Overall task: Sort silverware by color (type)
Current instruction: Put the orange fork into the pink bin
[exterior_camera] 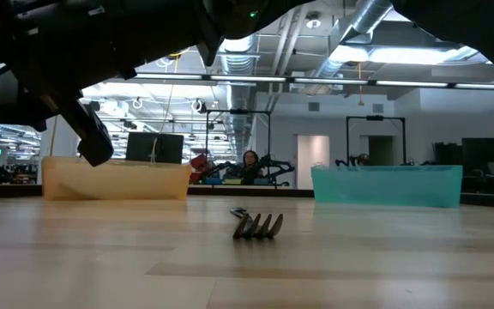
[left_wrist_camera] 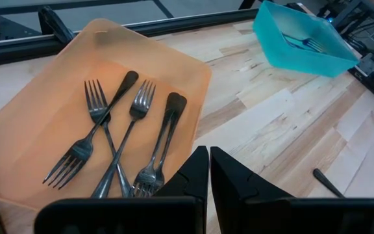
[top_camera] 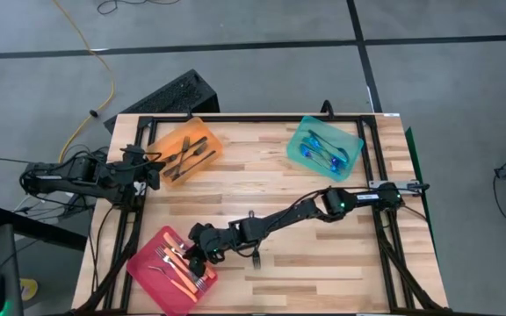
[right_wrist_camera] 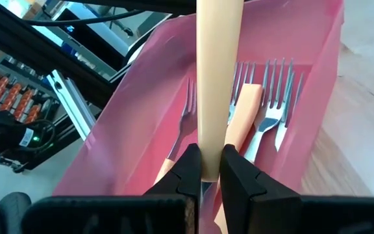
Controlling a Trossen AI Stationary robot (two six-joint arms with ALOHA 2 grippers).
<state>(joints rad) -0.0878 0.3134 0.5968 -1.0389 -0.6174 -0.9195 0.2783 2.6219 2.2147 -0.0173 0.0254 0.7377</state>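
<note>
I should open my right gripper, because my fingers hold the orange-handled fork (right_wrist_camera: 217, 84) low inside the pink tray, and the fork would settle there.
My right gripper (right_wrist_camera: 206, 172) reaches across the table to the pink tray (top_camera: 152, 283) at the near left. It is shut on an orange-handled fork (right_wrist_camera: 218, 65) above that tray. Several orange-handled forks (right_wrist_camera: 265, 110) lie flat in the pink tray (right_wrist_camera: 141, 97). One dark fork (top_camera: 255, 257) lies flat on the bare wood near the middle of the table, its tines (exterior_camera: 258, 226) toward the near side. My left gripper (left_wrist_camera: 208, 172) is shut on nothing beside the orange tray (left_wrist_camera: 44, 84), which holds several dark forks (left_wrist_camera: 119, 130). My right gripper pinches the fork's pale orange handle (right_wrist_camera: 208, 153) between its two fingers, at the end where a bit of silver metal shows. The fingers slant down from the table's right side. The handle sticks out past the fingertips over the pink tray, its far end outside the picture.
A teal tray (top_camera: 301, 140) with blue-handled forks stands at the far right, and the orange tray (top_camera: 161, 140) at the far left. A black frame runs along the table's edges. Bare wood lies between the three trays.
</note>
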